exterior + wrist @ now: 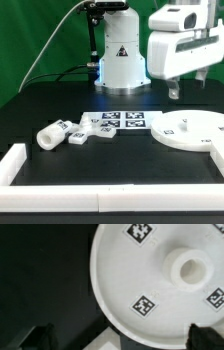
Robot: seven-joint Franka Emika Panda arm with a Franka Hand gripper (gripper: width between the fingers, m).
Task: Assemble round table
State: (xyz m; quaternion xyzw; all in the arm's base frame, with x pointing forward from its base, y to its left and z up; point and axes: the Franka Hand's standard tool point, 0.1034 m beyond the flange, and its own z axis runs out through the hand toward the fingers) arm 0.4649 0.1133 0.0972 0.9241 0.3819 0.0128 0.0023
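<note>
My gripper should next pick up the round disc by its raised hub (186, 123) (187, 269). Then it can move the disc to the white border wall.
The large flat round disc (190, 131) lies on the black table at the exterior view's right, with tags on it and a raised hub in its middle. In the wrist view the disc (150, 286) fills most of the picture, its hub (187, 269) showing a round hole. My gripper (185, 88) hangs above the disc without touching it. Its fingers are spread wide and hold nothing; the fingertips (208, 335) show far apart in the wrist view, where the gripper (122, 336) sits over the disc's edge. The cylinder leg (50, 134) and the cross-shaped base (88, 129) lie at the left.
The marker board (122, 121) lies flat in the middle of the table, in front of the robot's white base (120, 60). A white border wall (110, 172) runs along the near edge and turns up at both ends.
</note>
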